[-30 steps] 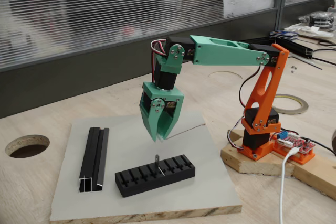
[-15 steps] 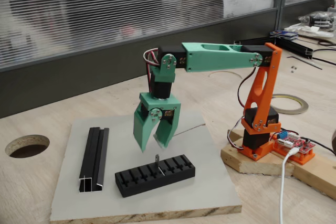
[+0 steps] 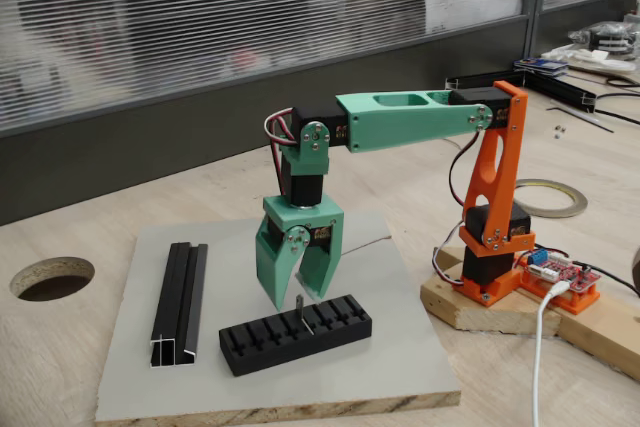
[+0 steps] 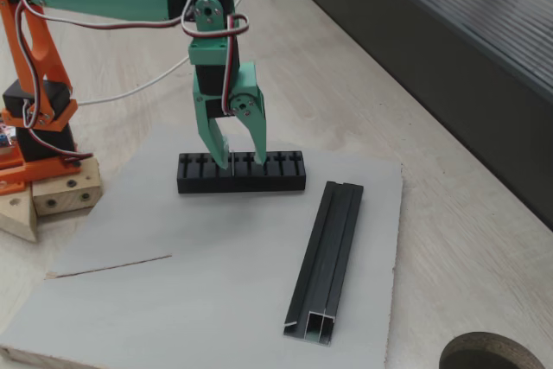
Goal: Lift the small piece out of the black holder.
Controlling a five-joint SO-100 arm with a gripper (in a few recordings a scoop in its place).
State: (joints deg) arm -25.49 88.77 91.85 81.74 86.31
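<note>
My gripper grips the small piece by its end protruding from the slot (image 3: 299, 304) next, to lift it out of the black holder (image 3: 260, 347).
The black holder (image 3: 260, 347) lies on the grey board near its front edge, its slotted top facing up. The small piece (image 3: 298, 308), a thin grey strip, stands upright in a slot near the holder's middle. My green gripper (image 3: 300, 299) hangs straight down over it, open, one finger on each side of the strip and the tips just above the holder's top. I cannot tell whether a finger touches the strip. From the other side, my gripper (image 4: 242, 162) stands open with its fingertips (image 4: 223, 162) at the top of the holder (image 4: 281, 174).
A long black channel rail (image 3: 180, 302) lies left of the holder on the grey board (image 3: 400, 347). The rail (image 4: 328, 257) sits apart from the gripper. The orange arm base (image 3: 495, 267) stands on wood blocks at the right. A round hole (image 3: 52, 277) opens in the table.
The gripper was shut and higher a second ago. It has opened and come down so that its fingers now straddle the upright strip. The holder and the strip have not moved.
</note>
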